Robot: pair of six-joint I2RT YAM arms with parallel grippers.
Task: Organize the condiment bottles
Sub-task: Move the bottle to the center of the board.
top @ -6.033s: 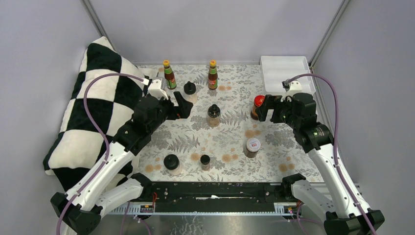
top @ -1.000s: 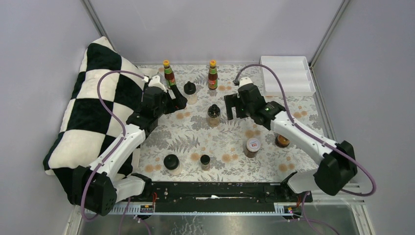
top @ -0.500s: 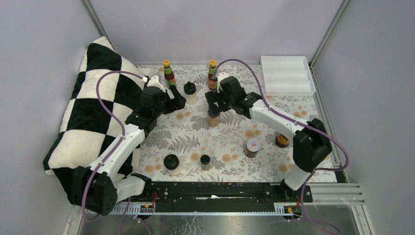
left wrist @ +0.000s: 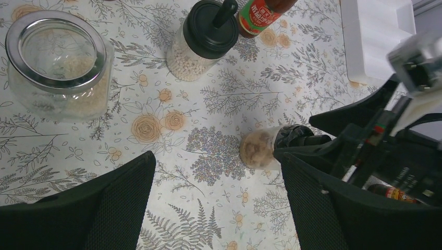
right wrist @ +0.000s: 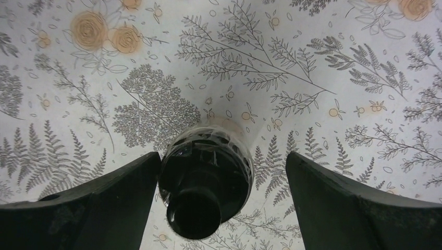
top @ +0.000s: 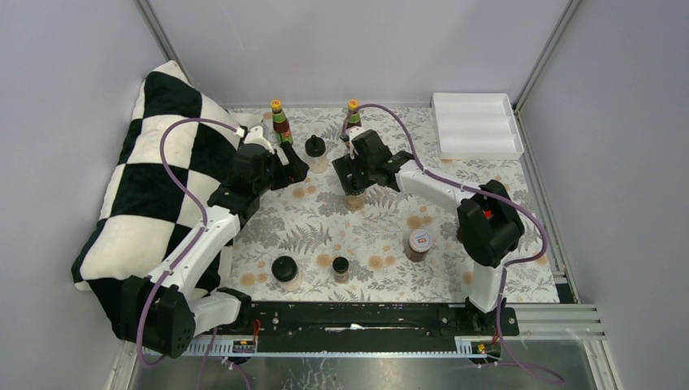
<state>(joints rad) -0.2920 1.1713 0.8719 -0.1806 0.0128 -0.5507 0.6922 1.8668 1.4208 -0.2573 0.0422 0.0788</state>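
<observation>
I should close my right gripper on the jar with the black lid now, because both fingers reach down to the black lid's wide rim (right wrist: 207, 162) on either side.
The condiment bottles stand scattered on the floral cloth. My right gripper (right wrist: 221, 162) is open and straddles a black-lidded jar (right wrist: 206, 177); its left finger is right beside the lid and its right finger stands well off. From above this gripper (top: 352, 179) covers that jar (top: 354, 200). My left gripper (top: 296, 171) is open over bare cloth, empty, beside a black-capped jar of white beads (top: 315, 149). Two red-sauce bottles (top: 281, 123) (top: 353, 109) stand at the back. In the left wrist view, a clear-lidded jar (left wrist: 57, 62) sits at the left.
A white tray (top: 475, 123) lies at the back right. A black-and-white checked pillow (top: 154, 179) leans along the left side. Near the front stand a red-and-white-lidded jar (top: 420, 242), a black-lidded jar (top: 284, 270) and a small dark-capped jar (top: 340, 266).
My right arm has swung left from the right side of the cloth to above the centre jar, its jaws now either side of it. The left arm has moved lower.
</observation>
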